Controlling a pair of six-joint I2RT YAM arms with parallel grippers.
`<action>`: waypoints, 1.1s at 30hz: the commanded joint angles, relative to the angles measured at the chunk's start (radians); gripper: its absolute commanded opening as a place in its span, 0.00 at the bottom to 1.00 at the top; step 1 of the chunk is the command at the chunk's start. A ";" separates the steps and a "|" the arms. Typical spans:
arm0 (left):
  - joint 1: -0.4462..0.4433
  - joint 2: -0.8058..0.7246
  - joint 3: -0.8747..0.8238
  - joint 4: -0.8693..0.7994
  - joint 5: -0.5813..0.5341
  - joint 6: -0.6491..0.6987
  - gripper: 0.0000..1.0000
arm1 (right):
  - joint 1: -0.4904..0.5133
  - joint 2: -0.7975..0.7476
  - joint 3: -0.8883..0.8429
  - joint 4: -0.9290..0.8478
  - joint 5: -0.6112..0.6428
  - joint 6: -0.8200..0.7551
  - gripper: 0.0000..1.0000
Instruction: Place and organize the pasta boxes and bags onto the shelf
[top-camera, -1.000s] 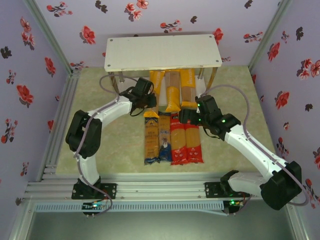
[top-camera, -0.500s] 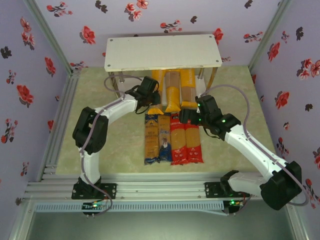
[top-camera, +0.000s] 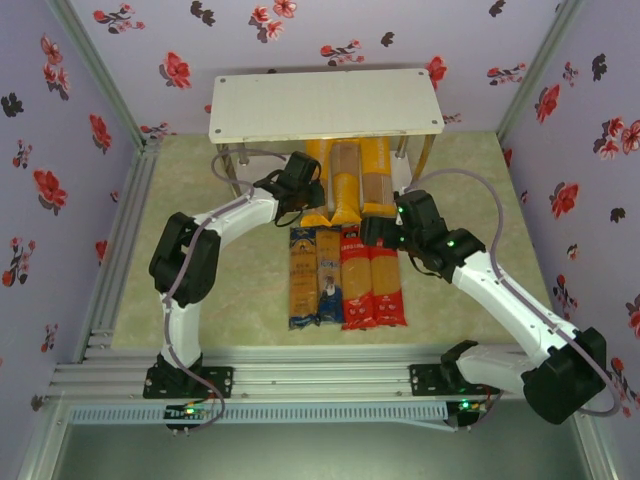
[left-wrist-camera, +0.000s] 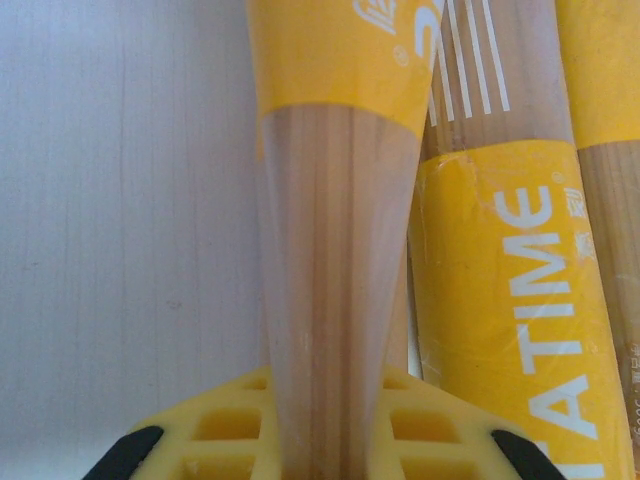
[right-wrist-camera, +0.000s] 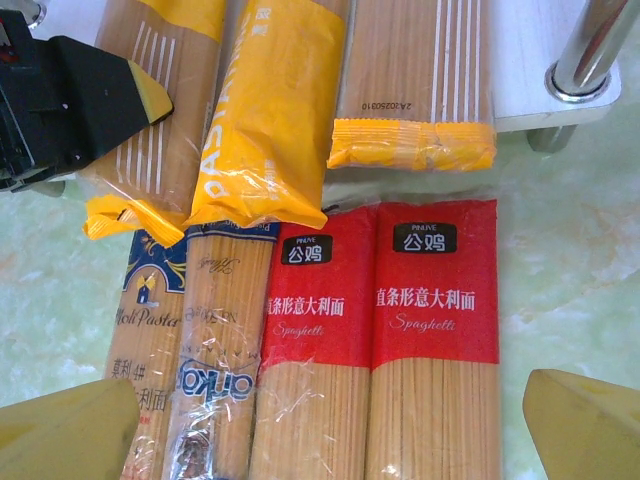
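The held yellow pack (top-camera: 318, 154) lies along the lower board beside the middle pack and would stay there, so it is time to open my left gripper.
Three yellow-orange pasta packs lie side by side, partly on the shelf's lower board (left-wrist-camera: 120, 200) under the top board (top-camera: 325, 105). My left gripper (left-wrist-camera: 335, 445) is shut on the tan middle of the leftmost yellow pack (left-wrist-camera: 335, 300), which shows in the top view too (top-camera: 314, 190), with the gripper (top-camera: 308, 200) at its near end. On the table lie two brown packs (right-wrist-camera: 150, 340) (right-wrist-camera: 215, 340) and two red packs (right-wrist-camera: 320, 330) (right-wrist-camera: 435, 330). My right gripper (right-wrist-camera: 325, 430) hangs open above the red packs, touching nothing.
A shiny metal shelf leg (right-wrist-camera: 590, 50) stands just right of the rightmost yellow pack (right-wrist-camera: 420, 90). The left gripper's black body (right-wrist-camera: 60, 100) sits over the left yellow pack. Floral walls close in the table on three sides.
My left gripper has moved right and toward the shelf, carrying the leftmost yellow pack with it. The right arm has barely shifted.
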 joint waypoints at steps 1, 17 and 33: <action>-0.004 -0.005 0.017 0.108 -0.053 -0.014 0.07 | -0.010 -0.020 -0.007 -0.021 0.020 -0.012 0.99; -0.010 -0.009 -0.014 0.140 -0.058 -0.022 0.33 | -0.010 -0.023 -0.002 -0.026 0.018 -0.002 0.99; -0.013 -0.090 -0.073 0.149 -0.155 0.045 0.31 | -0.009 -0.023 0.005 -0.046 0.032 -0.002 0.99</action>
